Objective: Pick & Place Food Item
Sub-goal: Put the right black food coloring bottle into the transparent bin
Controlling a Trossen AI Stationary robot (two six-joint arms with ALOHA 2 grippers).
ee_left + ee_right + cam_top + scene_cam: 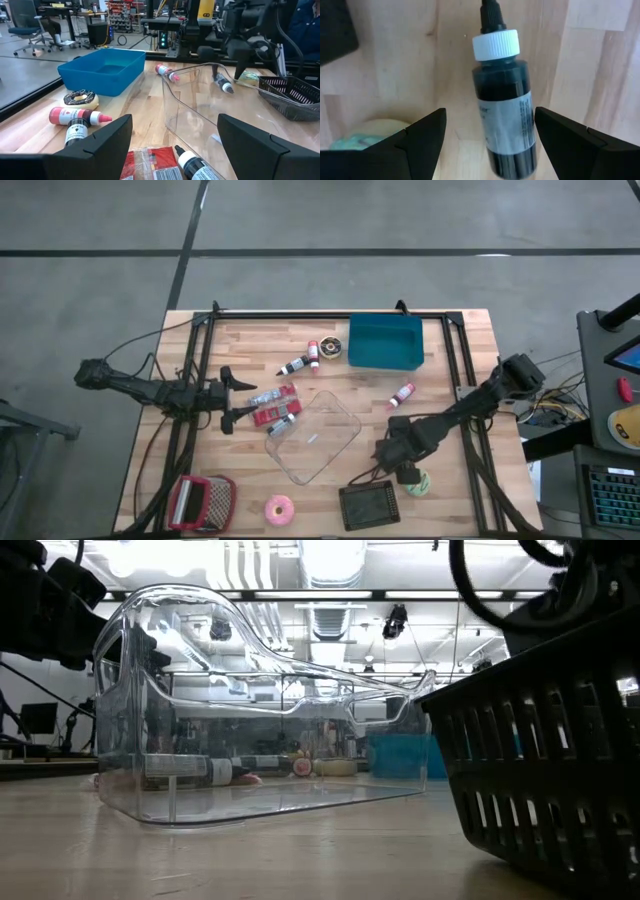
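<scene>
My right gripper grabs the small black bottle by its labeled body point(506, 125) next, to place it in the clear container.
A small black bottle point(504, 120) with a white cap and black nozzle lies on its side on the wooden table, right of the clear container point(312, 435). My right gripper point(490, 112) hangs over it, pointing down and open, with a finger on either side of the bottle's body and clear of it. From the left wrist view the same bottle point(223, 84) lies under that gripper point(227, 70). My left gripper point(235, 395) waits open at the table's left, level, by a red packet point(275, 408).
A green donut point(415, 483) and a black basket point(368, 505) sit close to the right gripper on its near side. A blue bin point(385, 340), chocolate donut point(332, 347) and small bottles point(313, 353) are at the back. A pink donut point(279, 509) lies near the front edge.
</scene>
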